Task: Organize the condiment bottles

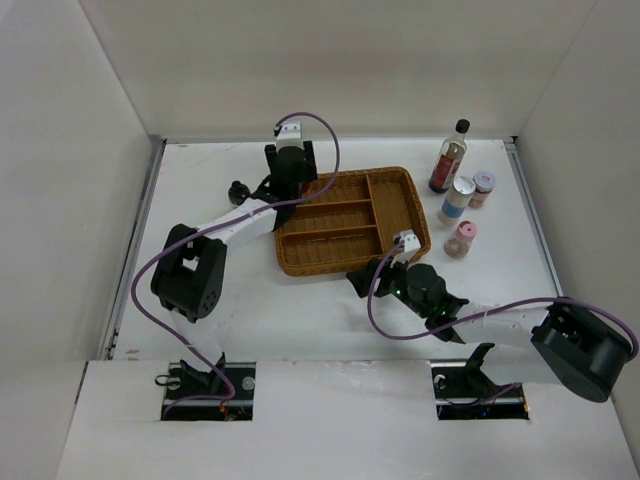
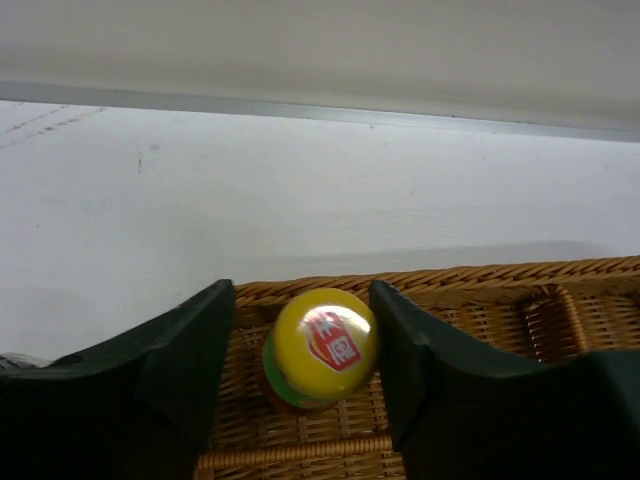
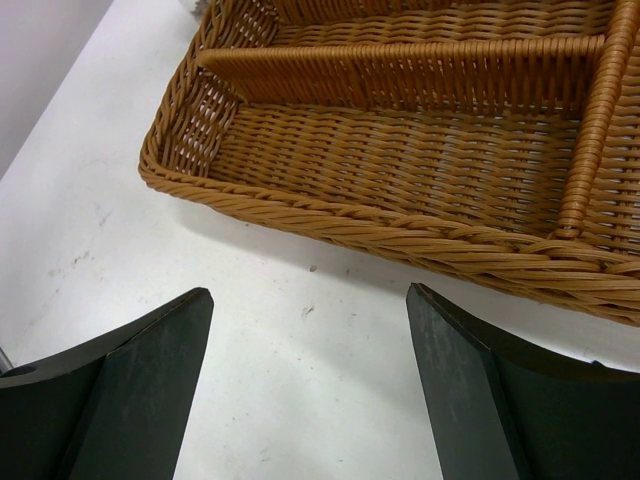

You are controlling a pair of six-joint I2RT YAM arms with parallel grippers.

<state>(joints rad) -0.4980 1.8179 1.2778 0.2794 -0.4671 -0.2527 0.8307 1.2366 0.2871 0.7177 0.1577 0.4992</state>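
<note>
I should next use my left gripper to grab the small black-capped bottle by its sides below the cap [image 1: 238,194]. Its base then stays free to stand in the tray [image 1: 400,180].
The yellow-red-capped bottle [image 2: 320,345] stands in the far left corner of the wicker tray [image 2: 480,275]. My left gripper [image 2: 302,300] is open around it; the right finger is at the cap and a gap shows on the left. In the top view the left gripper [image 1: 288,180] hides this bottle. The small black-capped bottle [image 1: 238,190] stands left of the tray [image 1: 400,180]. The tall clear red-label bottle [image 1: 449,157], blue-label jar [image 1: 457,200], short silver-lidded jar [image 1: 483,188] and pink-capped shaker [image 1: 460,240] stand right of the tray. My right gripper [image 1: 372,272] is open and empty over the table by the tray's near rim [image 3: 400,230].
The tray's long compartments [image 3: 420,150] hold nothing in the right wrist view. White walls enclose the table on three sides. The right arm [image 1: 500,325] lies across the near right of the table.
</note>
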